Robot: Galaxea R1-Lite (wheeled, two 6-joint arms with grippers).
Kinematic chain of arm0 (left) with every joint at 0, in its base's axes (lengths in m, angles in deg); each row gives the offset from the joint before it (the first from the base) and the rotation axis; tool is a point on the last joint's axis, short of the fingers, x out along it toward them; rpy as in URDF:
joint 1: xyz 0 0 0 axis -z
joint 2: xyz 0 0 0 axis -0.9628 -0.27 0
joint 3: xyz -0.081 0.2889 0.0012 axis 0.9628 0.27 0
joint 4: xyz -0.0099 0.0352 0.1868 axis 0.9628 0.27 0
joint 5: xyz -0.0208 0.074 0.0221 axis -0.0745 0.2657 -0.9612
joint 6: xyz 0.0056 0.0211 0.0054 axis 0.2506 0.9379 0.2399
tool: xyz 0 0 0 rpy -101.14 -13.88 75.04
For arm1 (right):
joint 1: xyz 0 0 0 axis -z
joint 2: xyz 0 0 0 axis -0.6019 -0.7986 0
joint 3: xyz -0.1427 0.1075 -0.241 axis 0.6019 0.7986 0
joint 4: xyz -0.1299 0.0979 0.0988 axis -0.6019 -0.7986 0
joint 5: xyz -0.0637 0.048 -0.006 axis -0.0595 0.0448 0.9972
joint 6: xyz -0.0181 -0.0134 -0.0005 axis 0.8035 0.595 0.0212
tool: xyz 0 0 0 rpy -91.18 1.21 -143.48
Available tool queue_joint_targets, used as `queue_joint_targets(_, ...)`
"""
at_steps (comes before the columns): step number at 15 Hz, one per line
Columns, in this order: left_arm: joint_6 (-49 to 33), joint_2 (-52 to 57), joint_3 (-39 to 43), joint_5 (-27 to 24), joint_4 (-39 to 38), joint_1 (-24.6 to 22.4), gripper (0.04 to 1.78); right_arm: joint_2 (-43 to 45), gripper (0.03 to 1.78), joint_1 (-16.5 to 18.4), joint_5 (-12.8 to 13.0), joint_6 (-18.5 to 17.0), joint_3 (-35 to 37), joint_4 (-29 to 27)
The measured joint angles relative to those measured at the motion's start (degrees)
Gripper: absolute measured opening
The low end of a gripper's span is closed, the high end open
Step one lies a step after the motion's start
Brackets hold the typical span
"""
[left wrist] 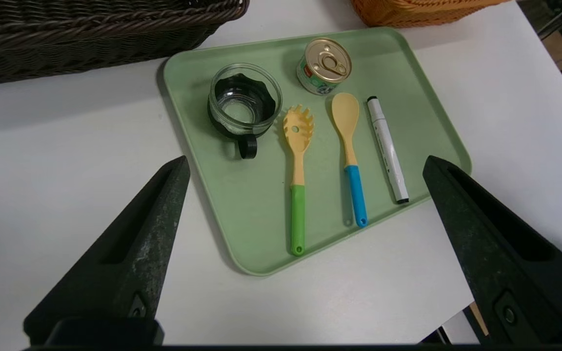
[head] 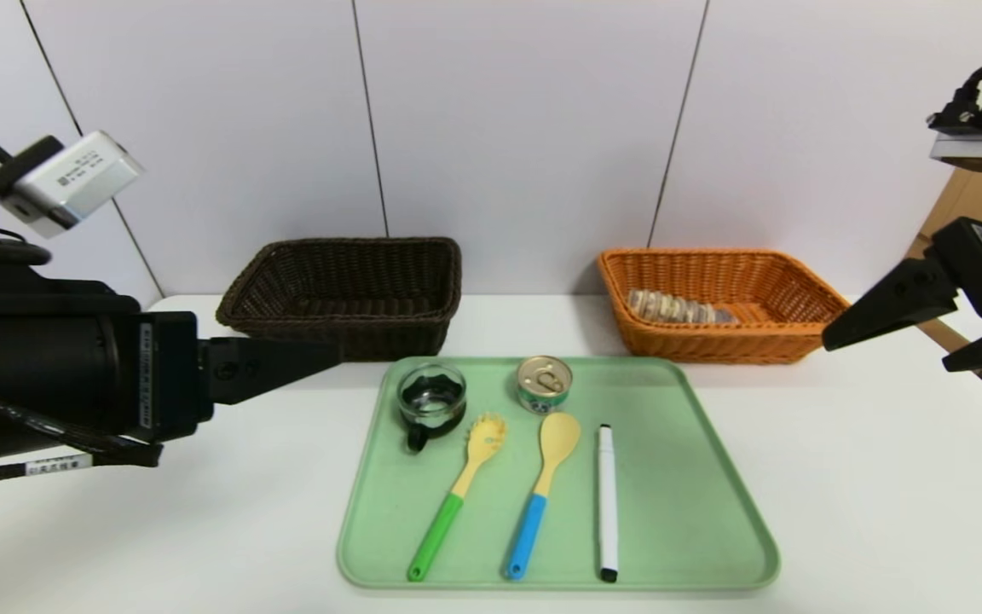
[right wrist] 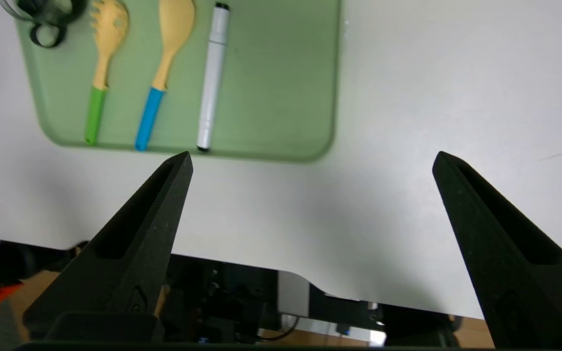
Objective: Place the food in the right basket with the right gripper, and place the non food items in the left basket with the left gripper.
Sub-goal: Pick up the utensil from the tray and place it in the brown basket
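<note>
I need to grab the pasta fork by its slim neck with my left gripper next, because the fork is long and has a broad toothed head at one end.
On the green tray (head: 696, 512) lie a glass cup with a black handle (head: 431, 396), a gold-lidded tin (head: 544, 384), a green-handled pasta fork (head: 461, 495), a blue-handled spoon (head: 542, 486) and a white marker (head: 607, 503). The striped bread loaf (head: 678, 309) lies in the orange right basket (head: 717, 341). The dark brown left basket (head: 346, 294) holds nothing I can see. My left gripper (head: 320, 358) hovers open at the left of the tray, in front of the dark basket. At the far right, my right gripper (head: 887, 354) hangs open above the table, beside the orange basket. Neither gripper holds anything.
Both baskets stand at the back of the white table (head: 883, 495), against a white panelled wall. The table's near edge (right wrist: 261, 263) shows in the right wrist view, with the robot's base below it. A brown board leans at the far right.
</note>
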Motion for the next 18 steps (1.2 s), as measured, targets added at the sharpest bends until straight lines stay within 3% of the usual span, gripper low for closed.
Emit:
queue_joint_targets(2,0.3,-3.1,-1.6,0.8,2.3,2.7,1.69,2.9,1.7,-0.1,1.2,2.5,4.0,-0.1)
queue_joint_targets(4,0.2,-7.0,-6.4,1.8,9.3,5.2,1.69,6.0,1.7,-0.7,3.5,2.8,8.8,0.7)
queue_joint_targets(8,0.5,-16.3,-19.0,2.2,25.8,9.3,1.69,11.9,1.7,-1.2,6.6,2.9,20.5,9.3)
queue_joint_targets(11,0.5,-23.3,-26.8,2.3,34.4,11.3,1.69,15.5,1.7,-1.2,7.2,2.9,27.6,16.9)
queue_joint_targets(15,0.5,-31.7,-36.2,3.7,44.0,12.9,1.69,17.9,1.7,-1.2,7.4,2.8,30.8,17.8)
queue_joint_targets(18,0.5,-36.9,-38.4,8.0,45.2,14.1,1.69,18.9,1.7,-1.2,7.3,2.8,32.0,17.8)
